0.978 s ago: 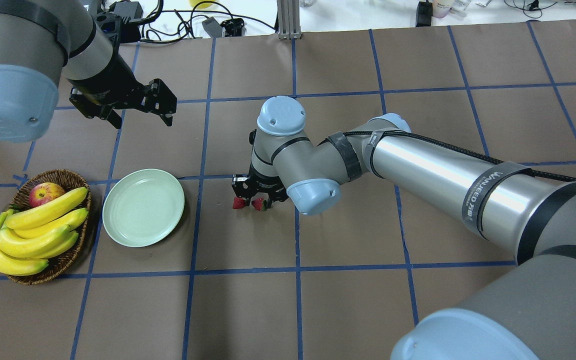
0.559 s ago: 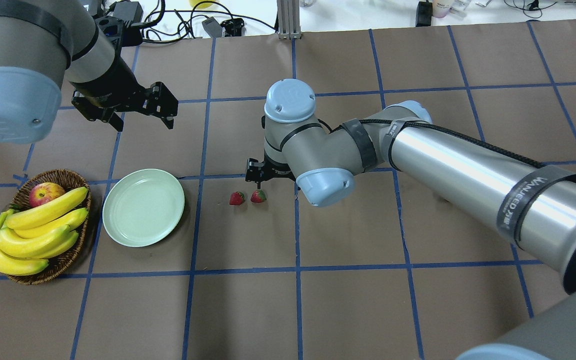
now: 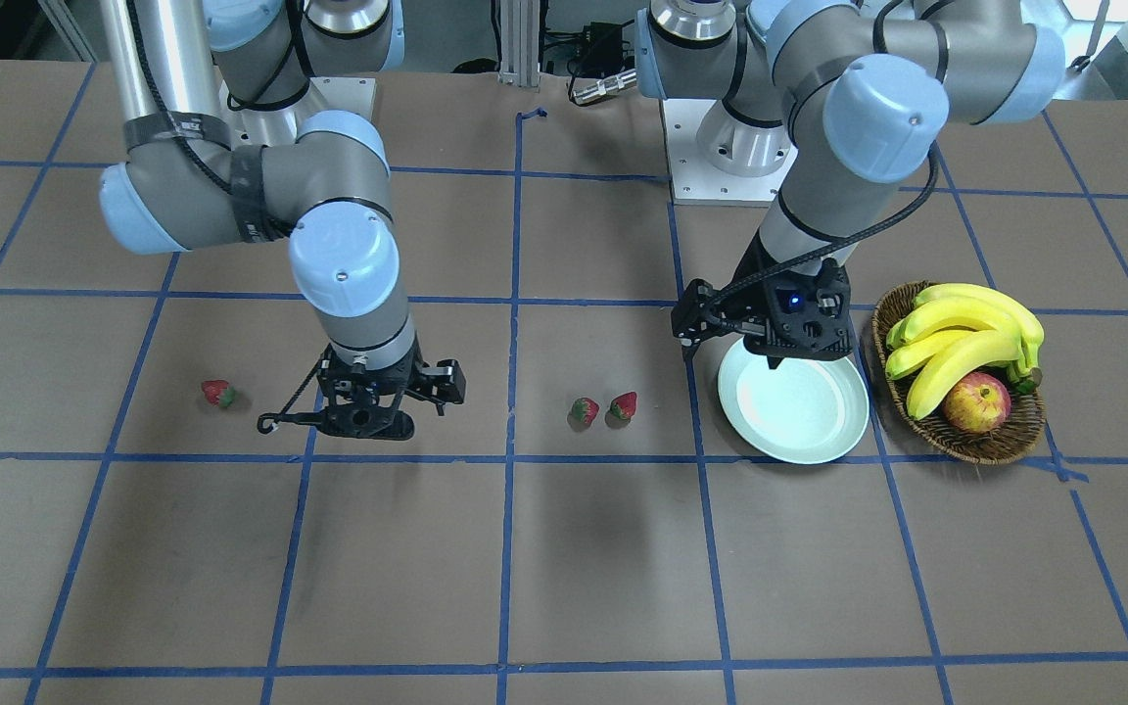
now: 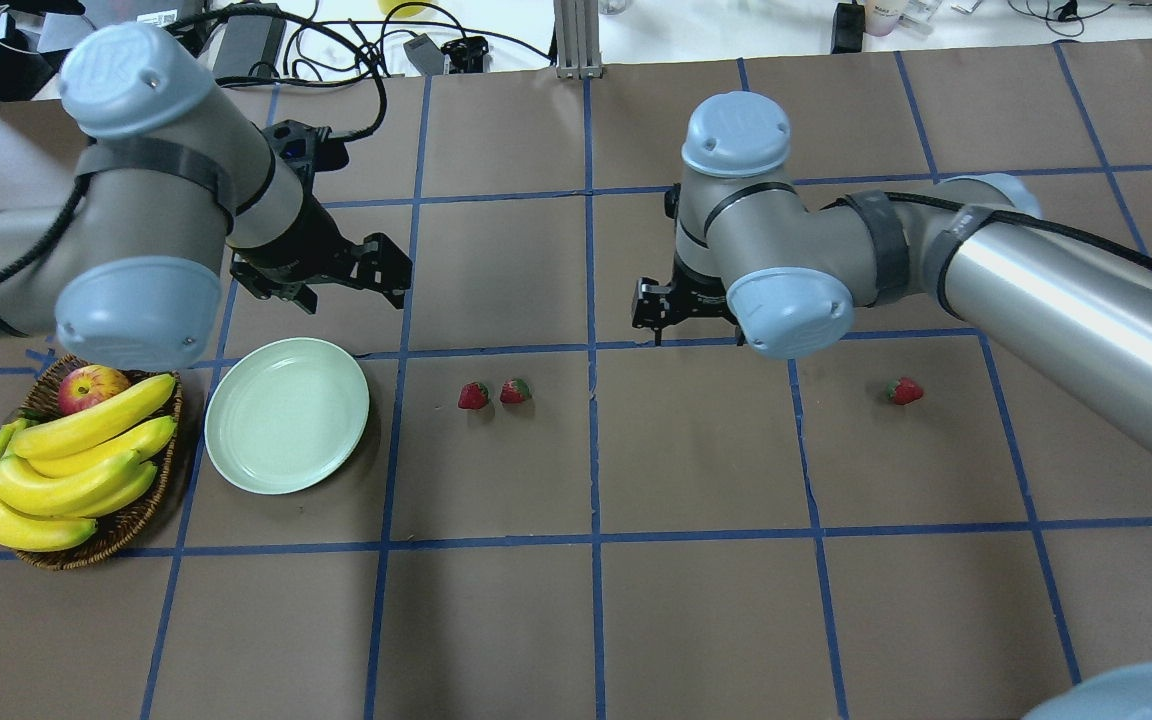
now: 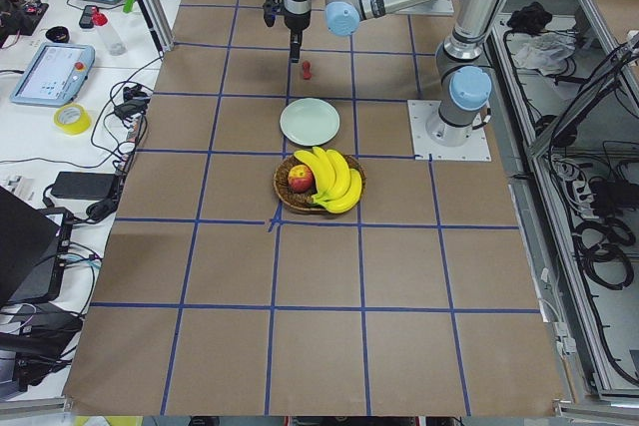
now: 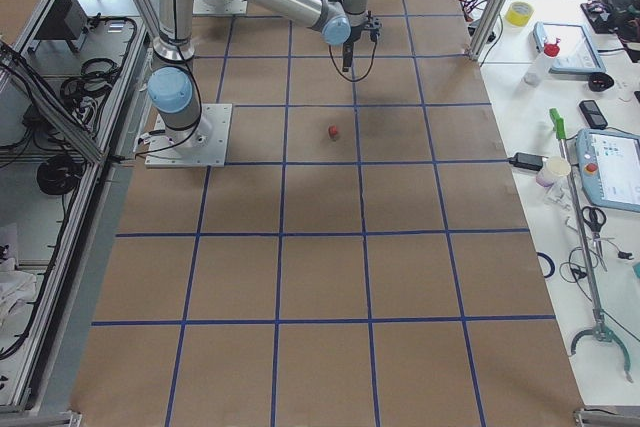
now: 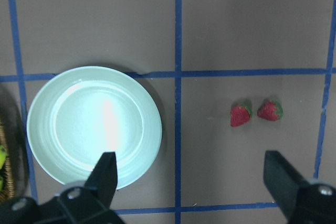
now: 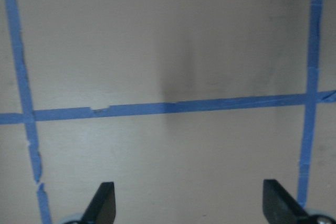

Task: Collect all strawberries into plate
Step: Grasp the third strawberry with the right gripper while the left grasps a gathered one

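Observation:
My right gripper grabs the lone strawberry by its plump red body (image 3: 214, 392) next, to collect it into the plate (image 3: 792, 401).
Two strawberries (image 4: 473, 396) (image 4: 515, 391) lie side by side on the table, right of the pale mint plate (image 4: 286, 415), which holds nothing. A third strawberry (image 4: 903, 391) lies alone far to the right. My left gripper (image 4: 351, 292) is open and empty, hovering just beyond the plate; its wrist view shows the plate (image 7: 94, 127) and the pair of strawberries (image 7: 240, 115) (image 7: 270, 110) between its fingers (image 7: 105, 174). My right gripper (image 4: 696, 328) is open and empty above bare table, between the pair and the lone strawberry (image 3: 218, 394).
A brown wicker basket (image 4: 126, 348) with bananas (image 4: 66, 470) and an apple (image 4: 91, 387) stands left of the plate, touching or nearly touching it. Cables and gear lie beyond the table's far edge. Blue tape lines grid the brown table.
My right gripper has lifted off the two strawberries, leaving them on the table, and moved right and away. My left arm has come down lower.

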`<action>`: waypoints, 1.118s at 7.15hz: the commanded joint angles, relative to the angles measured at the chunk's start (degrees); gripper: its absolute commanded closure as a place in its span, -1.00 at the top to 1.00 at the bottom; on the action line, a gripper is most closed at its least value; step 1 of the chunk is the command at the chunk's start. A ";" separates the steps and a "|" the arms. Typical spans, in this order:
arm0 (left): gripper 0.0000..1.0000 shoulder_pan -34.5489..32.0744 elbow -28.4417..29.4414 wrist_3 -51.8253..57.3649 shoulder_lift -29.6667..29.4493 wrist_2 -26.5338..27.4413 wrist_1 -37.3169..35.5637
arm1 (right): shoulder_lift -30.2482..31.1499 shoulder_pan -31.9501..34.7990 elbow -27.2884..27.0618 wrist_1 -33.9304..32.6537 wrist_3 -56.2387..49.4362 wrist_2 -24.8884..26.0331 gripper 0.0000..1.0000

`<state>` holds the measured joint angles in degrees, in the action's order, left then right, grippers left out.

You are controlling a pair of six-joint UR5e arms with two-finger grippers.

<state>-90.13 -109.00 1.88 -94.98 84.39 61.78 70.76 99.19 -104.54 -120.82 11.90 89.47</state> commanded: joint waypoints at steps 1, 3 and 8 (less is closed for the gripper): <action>1.00 -3.38 -4.46 -0.03 -4.22 -0.11 -6.74 | 1.22 -9.41 -3.55 0.15 -10.89 0.09 0.92; 1.00 -4.52 -6.31 -0.03 -7.74 -0.63 -11.67 | 1.75 -17.93 -6.46 -0.21 -22.46 0.09 0.92; 1.00 -7.17 -6.84 0.50 -14.87 -0.19 -15.29 | 1.58 -22.98 -13.30 -3.26 -29.65 2.10 0.64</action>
<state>-96.94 -115.58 2.28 -108.52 84.10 46.62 72.50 76.38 -114.82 -122.13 -17.41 90.10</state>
